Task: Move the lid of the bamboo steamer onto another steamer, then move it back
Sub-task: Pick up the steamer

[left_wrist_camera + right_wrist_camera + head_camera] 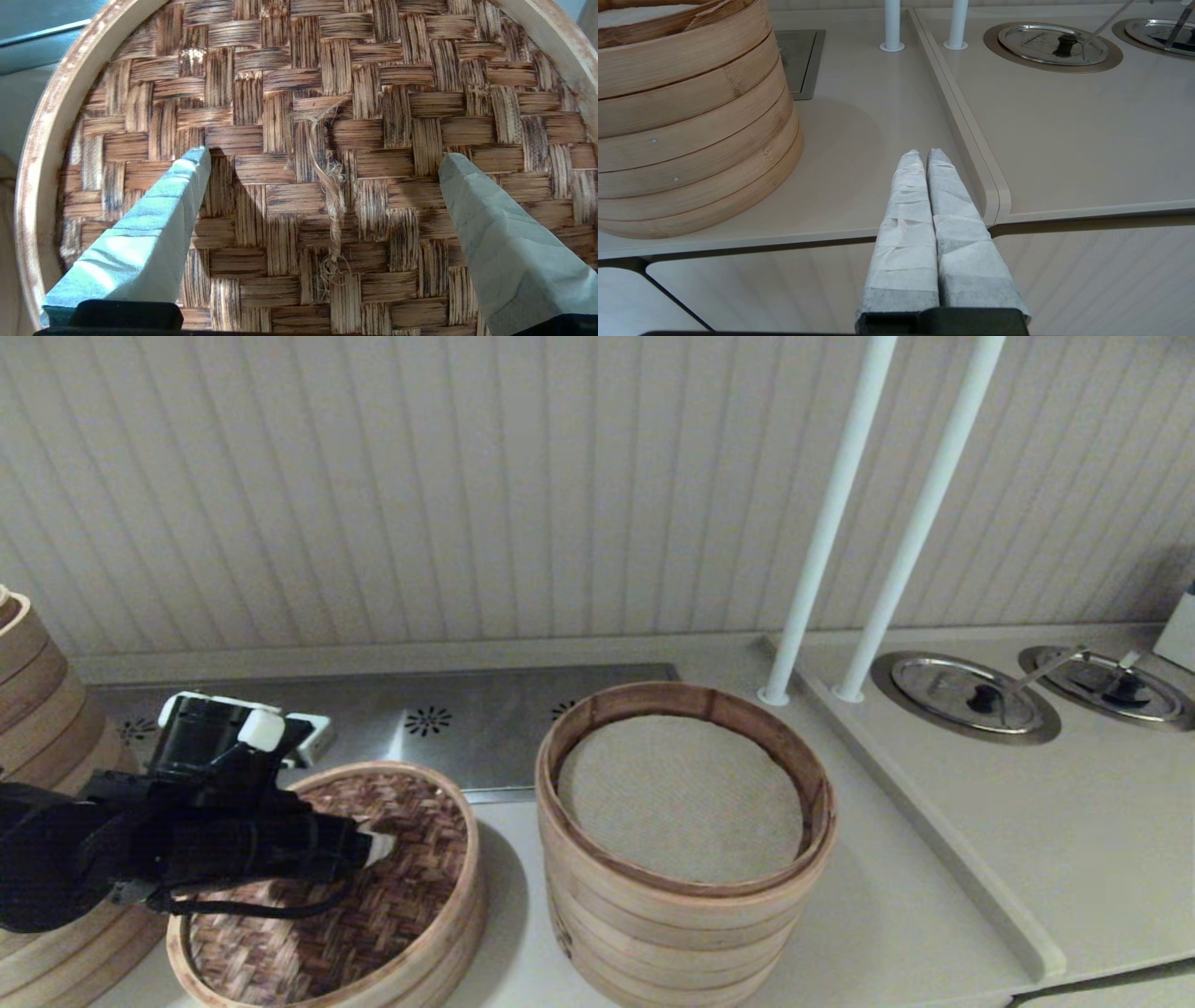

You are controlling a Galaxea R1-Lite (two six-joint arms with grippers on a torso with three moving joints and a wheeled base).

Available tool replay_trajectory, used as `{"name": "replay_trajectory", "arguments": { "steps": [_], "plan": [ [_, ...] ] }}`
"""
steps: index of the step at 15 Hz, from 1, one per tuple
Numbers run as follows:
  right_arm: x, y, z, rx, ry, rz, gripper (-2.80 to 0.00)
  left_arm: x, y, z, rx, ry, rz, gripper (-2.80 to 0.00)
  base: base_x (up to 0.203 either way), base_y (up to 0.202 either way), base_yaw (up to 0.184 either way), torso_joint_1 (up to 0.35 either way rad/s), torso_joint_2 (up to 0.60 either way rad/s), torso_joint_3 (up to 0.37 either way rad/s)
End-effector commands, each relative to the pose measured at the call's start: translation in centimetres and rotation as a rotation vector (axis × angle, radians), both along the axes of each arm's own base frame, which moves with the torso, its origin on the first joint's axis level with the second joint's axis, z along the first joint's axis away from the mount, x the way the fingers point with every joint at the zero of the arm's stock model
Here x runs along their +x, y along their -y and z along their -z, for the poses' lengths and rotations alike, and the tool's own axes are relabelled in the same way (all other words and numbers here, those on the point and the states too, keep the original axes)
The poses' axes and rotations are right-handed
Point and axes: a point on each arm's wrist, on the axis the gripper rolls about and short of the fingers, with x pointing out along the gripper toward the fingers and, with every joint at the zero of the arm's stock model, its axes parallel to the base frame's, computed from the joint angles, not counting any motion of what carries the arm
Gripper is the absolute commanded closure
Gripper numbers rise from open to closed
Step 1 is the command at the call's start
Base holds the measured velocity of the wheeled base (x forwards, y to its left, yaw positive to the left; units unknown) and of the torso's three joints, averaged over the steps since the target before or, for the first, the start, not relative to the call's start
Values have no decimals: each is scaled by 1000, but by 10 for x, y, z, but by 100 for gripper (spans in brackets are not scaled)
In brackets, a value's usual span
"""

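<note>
Both fingers reach down to the woven top (249,168) on either side of the frayed twine loop (333,199). My left gripper should close on it now. Closing now would hold it.
The bamboo steamer lid (401,896) lies at the lower left of the head view, with its dark woven top up and its pale rim band around it. Under that band a low bamboo wall (467,924) shows; its inside is hidden. My left gripper (378,847) hangs just over the lid's middle. In the left wrist view this gripper (324,156) is open, with the frayed twine loop (327,186) lying flat between its wrapped fingers (154,219). My right gripper (924,153) is shut on nothing, over the counter's front edge, and is outside the head view.
A tall multi-tier bamboo stack (686,896) with a brownish top rim and white cloth inside stands just right of the lid. Another large stack (37,709) is at the far left. Behind are a vented steel plate (485,709), two white poles (822,541) and steel lids (966,695).
</note>
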Motion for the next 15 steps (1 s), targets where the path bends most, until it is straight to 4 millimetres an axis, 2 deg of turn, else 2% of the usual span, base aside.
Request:
{"name": "replay_trajectory", "arguments": {
  "steps": [1,15],
  "plan": [
    [0,0,1,0,-2,0,0,0,0,-1,3,13,-7,0,0,0,0,0,0,0],
    [0,0,1,0,-3,0,0,-2,-1,-1,-2,30,-11,0,0,0,0,0,0,0]
  ]
}}
